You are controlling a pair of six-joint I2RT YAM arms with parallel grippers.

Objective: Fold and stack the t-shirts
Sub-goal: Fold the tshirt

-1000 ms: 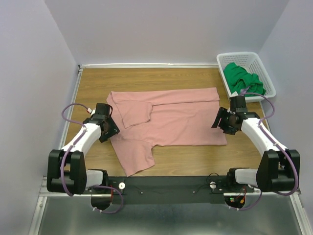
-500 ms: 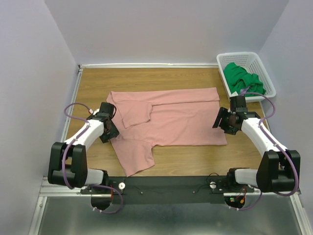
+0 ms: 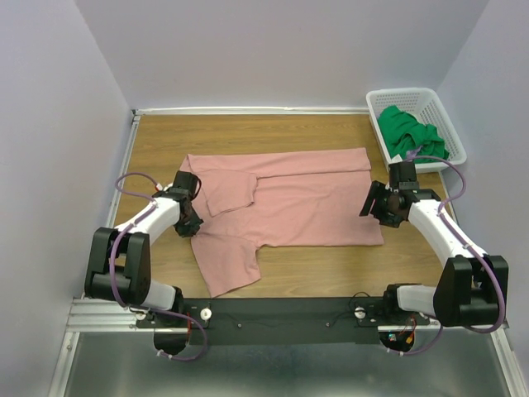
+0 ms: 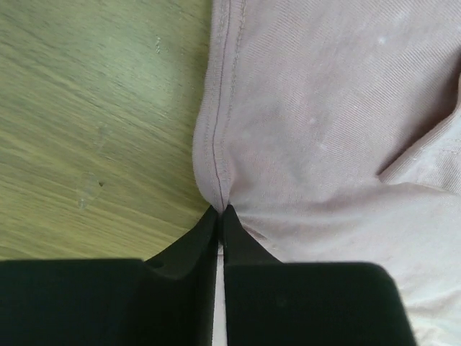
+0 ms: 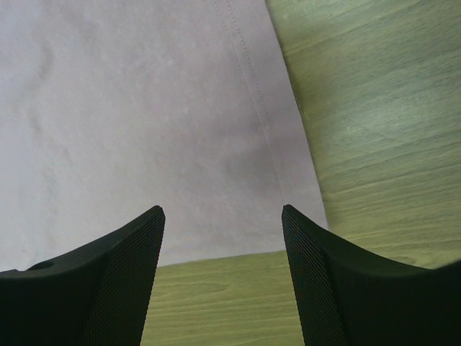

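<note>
The right gripper grabs the dusty-pink t-shirt's near hem corner next, opposite the left gripper's seam hold, to fold the t-shirt's near side over.
The dusty-pink t-shirt (image 3: 289, 198) lies spread on the wooden table, one sleeve folded over near its left end and a flap reaching toward the front edge. My left gripper (image 3: 192, 223) is at the shirt's left side seam. In the left wrist view its jaws (image 4: 220, 210) are pressed together, pinching the stitched edge of the pink t-shirt (image 4: 324, 108). My right gripper (image 3: 376, 207) hovers open over the shirt's right hem. In the right wrist view its gripper (image 5: 223, 213) frames the near right corner of the pink cloth (image 5: 144, 108) with nothing between the fingers. The green t-shirt (image 3: 411, 132) lies bunched in the basket.
The white lattice basket (image 3: 413, 93) stands at the back right corner of the table. Bare wood (image 3: 248, 132) shows behind the shirt and along the front edge. Walls close in on the left, back and right.
My left gripper slid in toward the shirt's left edge and closed on the seam. The right arm has held still.
</note>
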